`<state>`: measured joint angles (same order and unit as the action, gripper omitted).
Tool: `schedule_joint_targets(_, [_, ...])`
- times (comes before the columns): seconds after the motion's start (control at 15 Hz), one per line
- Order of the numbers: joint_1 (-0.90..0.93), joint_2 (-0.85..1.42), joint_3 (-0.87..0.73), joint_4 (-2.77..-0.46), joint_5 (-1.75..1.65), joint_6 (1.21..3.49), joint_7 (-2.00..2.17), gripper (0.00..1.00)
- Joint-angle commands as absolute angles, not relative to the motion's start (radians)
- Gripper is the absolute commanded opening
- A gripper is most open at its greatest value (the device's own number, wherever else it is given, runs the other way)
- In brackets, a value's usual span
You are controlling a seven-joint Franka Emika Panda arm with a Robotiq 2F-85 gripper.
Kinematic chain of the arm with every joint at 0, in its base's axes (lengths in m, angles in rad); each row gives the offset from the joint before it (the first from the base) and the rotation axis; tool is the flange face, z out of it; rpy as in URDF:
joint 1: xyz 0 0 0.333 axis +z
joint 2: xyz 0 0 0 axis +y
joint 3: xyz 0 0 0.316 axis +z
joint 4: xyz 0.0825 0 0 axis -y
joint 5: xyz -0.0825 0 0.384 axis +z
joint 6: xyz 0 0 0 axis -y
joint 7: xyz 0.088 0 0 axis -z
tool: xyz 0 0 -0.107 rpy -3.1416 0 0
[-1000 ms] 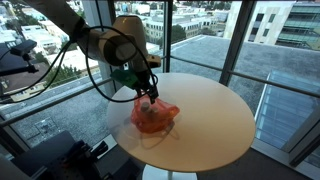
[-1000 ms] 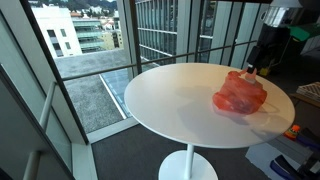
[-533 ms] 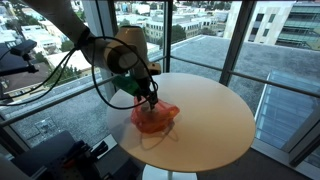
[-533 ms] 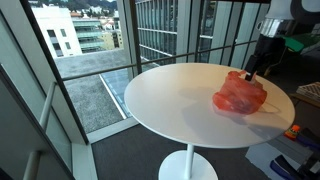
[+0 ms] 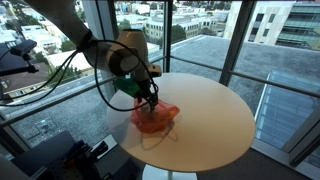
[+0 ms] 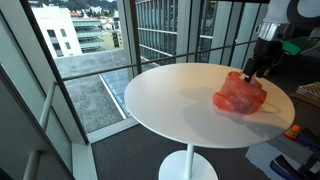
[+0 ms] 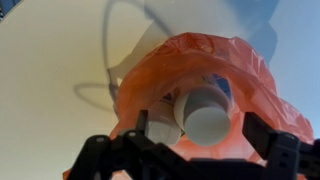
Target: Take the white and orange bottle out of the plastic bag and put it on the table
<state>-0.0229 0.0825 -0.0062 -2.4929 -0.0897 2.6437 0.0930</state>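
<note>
The bottle's white cap point(image 7: 207, 123) is between my gripper's fingers and level with its sides, so my gripper should close on the cap. Closing now would hold it.
An orange-red plastic bag point(image 5: 154, 117) lies on the round cream table point(image 5: 210, 110); it also shows in the other exterior view point(image 6: 240, 96). In the wrist view the bag point(image 7: 215, 60) gapes open and a white bottle point(image 7: 205, 112) with a round white cap lies inside, cap toward the camera. A second white item point(image 7: 165, 130) sits beside it. My gripper point(image 7: 205, 128) is open, its fingers either side of the bottle's cap at the bag's mouth. In both exterior views the gripper point(image 5: 149, 97) point(image 6: 252, 72) is down at the bag's top edge.
The table point(image 6: 180, 95) stands on a single pedestal beside floor-to-ceiling windows point(image 6: 150, 35). Black cables point(image 5: 100, 85) loop from my arm near the table's edge. Dark equipment point(image 5: 70, 155) sits on the floor beside the table.
My gripper has come down a little toward the bag's mouth over the last second. The bag has not moved.
</note>
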Motion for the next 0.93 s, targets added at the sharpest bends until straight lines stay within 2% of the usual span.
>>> schedule_joint_targets(0.0, [-0.012,0.095,-0.016,-2.471,-0.109,2.648,0.112,0.69])
schedule_joint_targets(0.13, [-0.011,0.09,-0.015,-2.47,-0.106,2.647,0.109,0.51])
schedule_joint_targets(0.4, [-0.01,0.088,-0.016,-2.465,-0.106,2.645,0.11,0.2])
schedule_joint_targets(0.87, [-0.008,0.024,-0.009,-2.465,-0.091,2.61,0.094,0.19])
